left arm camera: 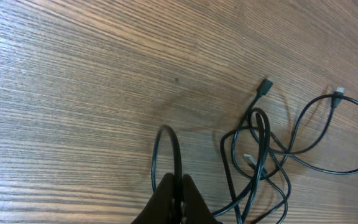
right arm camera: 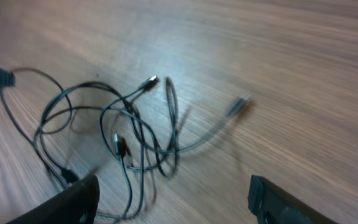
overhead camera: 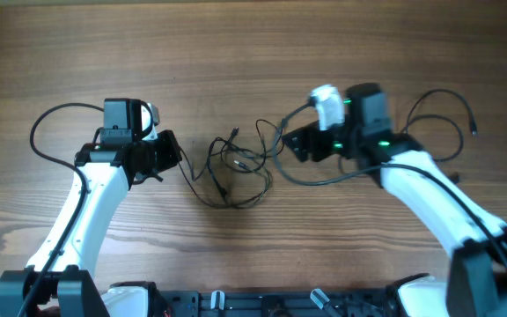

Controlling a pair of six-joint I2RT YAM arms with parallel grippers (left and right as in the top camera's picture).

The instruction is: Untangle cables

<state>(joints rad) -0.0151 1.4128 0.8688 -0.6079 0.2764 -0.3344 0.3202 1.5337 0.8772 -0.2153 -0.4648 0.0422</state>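
My right gripper picks up a cable on the tangle's side opposite my left gripper next. Then I pull the cables apart.
The cables (overhead camera: 236, 167) are thin black wires in loose tangled loops at the table's middle. They also show in the left wrist view (left arm camera: 263, 158) and in the right wrist view (right arm camera: 123, 134), with small plug ends. My left gripper (overhead camera: 176, 154) sits at the tangle's left edge, shut on one cable loop (left arm camera: 178, 155). My right gripper (overhead camera: 290, 145) is open just right of the tangle, its two fingers (right arm camera: 173, 199) wide apart with nothing between them.
The wooden table (overhead camera: 253, 53) runs around the tangle. Thicker black arm cables loop beside the left arm (overhead camera: 42, 132) and along the right arm (overhead camera: 438, 123). The arm bases stand along the front edge.
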